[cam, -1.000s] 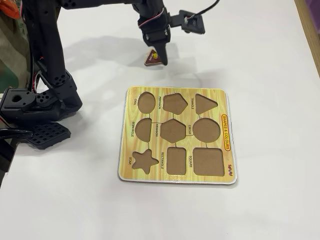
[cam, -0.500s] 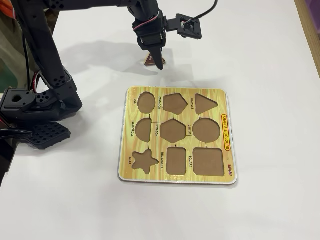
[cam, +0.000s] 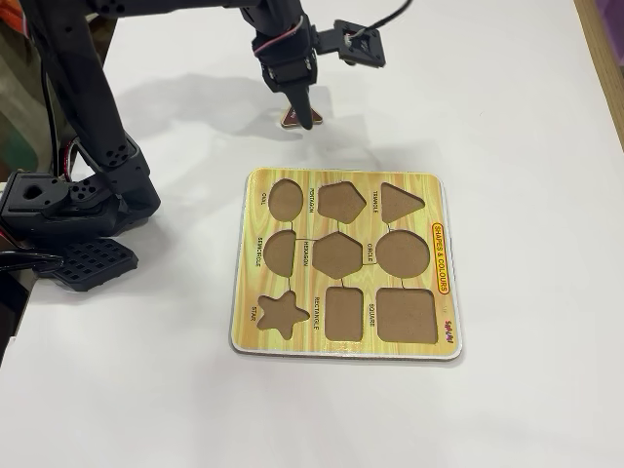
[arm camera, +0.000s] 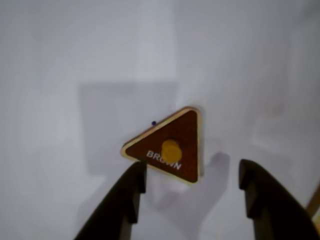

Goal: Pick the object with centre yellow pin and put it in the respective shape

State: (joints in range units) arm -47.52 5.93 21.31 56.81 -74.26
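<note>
My gripper grabs the brown triangle by its yellow knob (arm camera: 171,151) next, to fit the triangle into its matching hole.
The dark-brown triangle (arm camera: 172,145) with a yellow knob and the word "BROWN" lies flat on the white table. My gripper (arm camera: 192,172) is open just above it; the left finger (arm camera: 131,192) is at the triangle's lower-left corner and the right finger (arm camera: 260,195) stands clear to its right. In the fixed view the gripper (cam: 303,115) points down behind the board, with the triangle (cam: 289,119) partly hidden under it. The triangular recess (cam: 400,202), labelled "TRIANGLE", is empty at the far right of the yellow puzzle board (cam: 341,336).
The board's other recesses are empty, among them the pentagon (cam: 341,202) and the circle (cam: 403,253). The arm's black base (cam: 68,210) stands at the left. The table's edge (cam: 603,58) runs along the top right.
</note>
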